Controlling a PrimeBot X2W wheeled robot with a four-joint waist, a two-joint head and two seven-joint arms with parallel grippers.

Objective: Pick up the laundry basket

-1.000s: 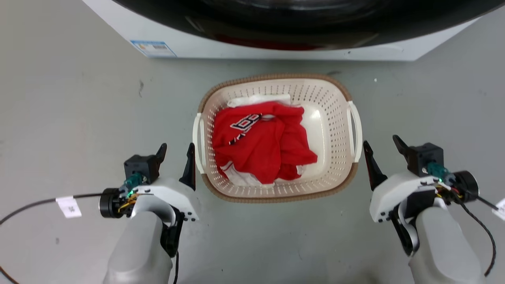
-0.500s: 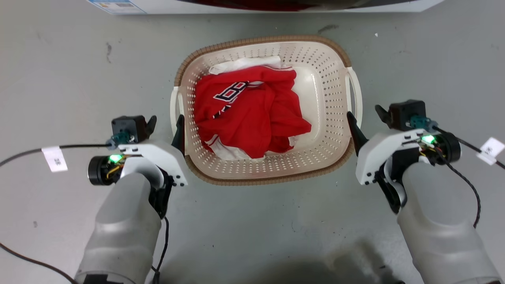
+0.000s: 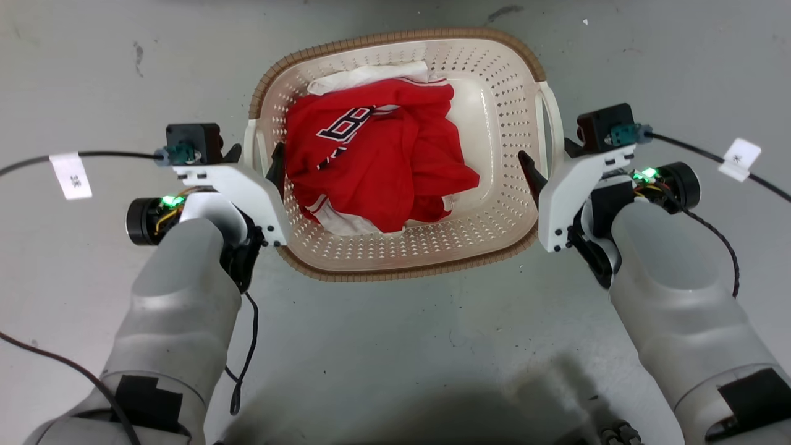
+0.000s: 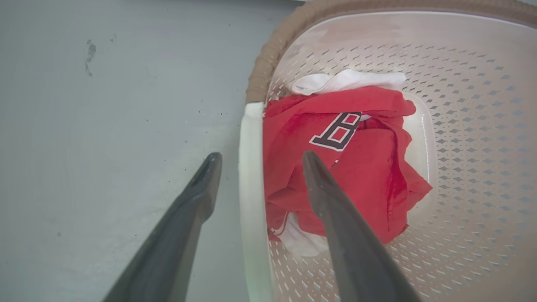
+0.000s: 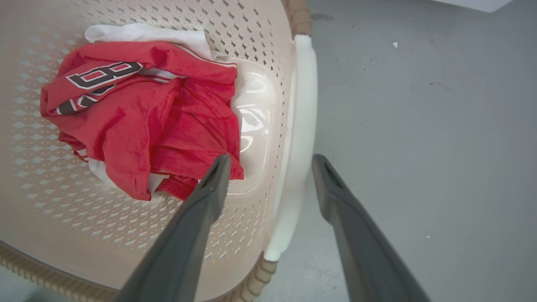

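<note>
A crumpled red jersey (image 3: pixel 377 161) lies loose inside the basket. My left gripper needs to grip the basket by its white loop handle (image 3: pixel 249 144) next, so that it stays level.
The laundry basket (image 3: pixel 401 272) stands on the grey floor, cream perforated plastic with a brown woven-look rim, and it holds a crumpled red jersey (image 3: pixel 377 161) over white cloth. My left gripper (image 3: pixel 256 151) is open, one finger outside the white left handle (image 4: pixel 251 188) and one inside the basket (image 4: pixel 461 126). My right gripper (image 3: pixel 547 151) is open too, and its fingers straddle the right handle (image 5: pixel 300 126) with the inner finger over the basket wall (image 5: pixel 63 197). Neither handle is pinched.
Black cables with white tags trail from both wrists, left cable (image 3: pixel 111 154) and right cable (image 3: pixel 686 148). A white corner of the washer (image 5: pixel 474 3) shows beyond the basket. A dark shadow (image 3: pixel 494 414) lies on the floor near me.
The head camera has tipped down and the washer has left its view. Both grippers have come down at the basket's sides, from outside the handles to astride them, still open.
</note>
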